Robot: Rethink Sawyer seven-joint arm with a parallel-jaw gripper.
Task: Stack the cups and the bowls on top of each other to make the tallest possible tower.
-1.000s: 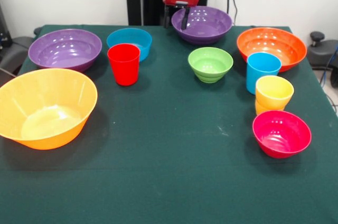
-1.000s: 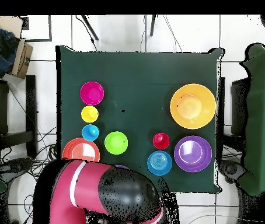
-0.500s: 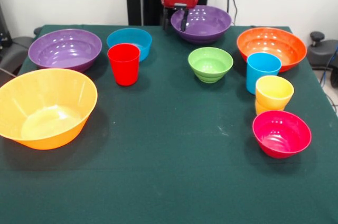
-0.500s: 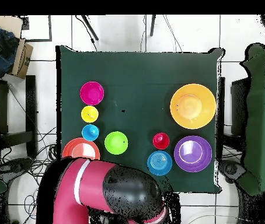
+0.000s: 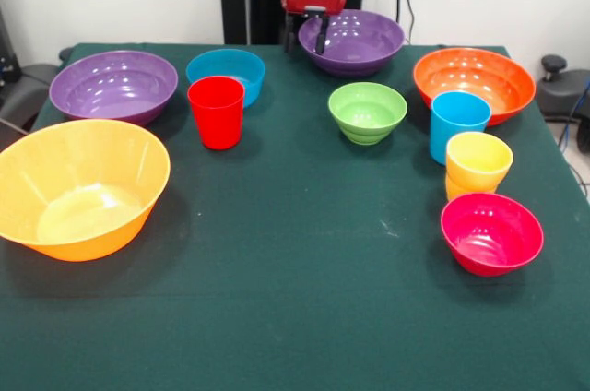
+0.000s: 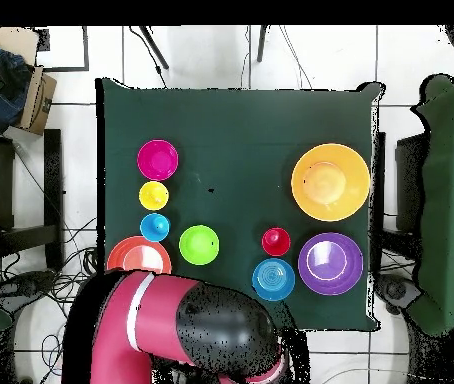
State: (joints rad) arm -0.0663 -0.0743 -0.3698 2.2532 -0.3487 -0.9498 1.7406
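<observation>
I will next grab the purple bowl at the table's far edge by its thin rim point(image 5: 303, 34), as the bowl's round body point(image 5: 352, 46) is far wider than my open fingers.
My gripper point(image 5: 306, 37) is at the table's far edge, open, one finger point(image 5: 321, 38) inside and one outside the left rim of a purple bowl point(image 5: 359, 41). A second purple bowl point(image 5: 113, 85), a blue bowl point(image 5: 226, 71) and a red cup point(image 5: 217, 112) stand at the left, with the big yellow-orange bowl point(image 5: 78, 188) nearer. A green bowl point(image 5: 367, 112) is in the middle. At the right are the orange bowl point(image 5: 474, 82), a light blue cup point(image 5: 458, 124), a yellow cup point(image 5: 477, 164) and a pink bowl point(image 5: 490, 232). Nothing is stacked.
In the overhead view my arm point(image 6: 191, 330) covers the table's edge by the base and hides the gripper and the bowl under it. The green cloth table point(image 5: 304, 253) has open room at its middle and front. Other green-covered tables stand on both sides.
The gripper has come down slightly at the purple bowl's rim. Everything else is where it was.
</observation>
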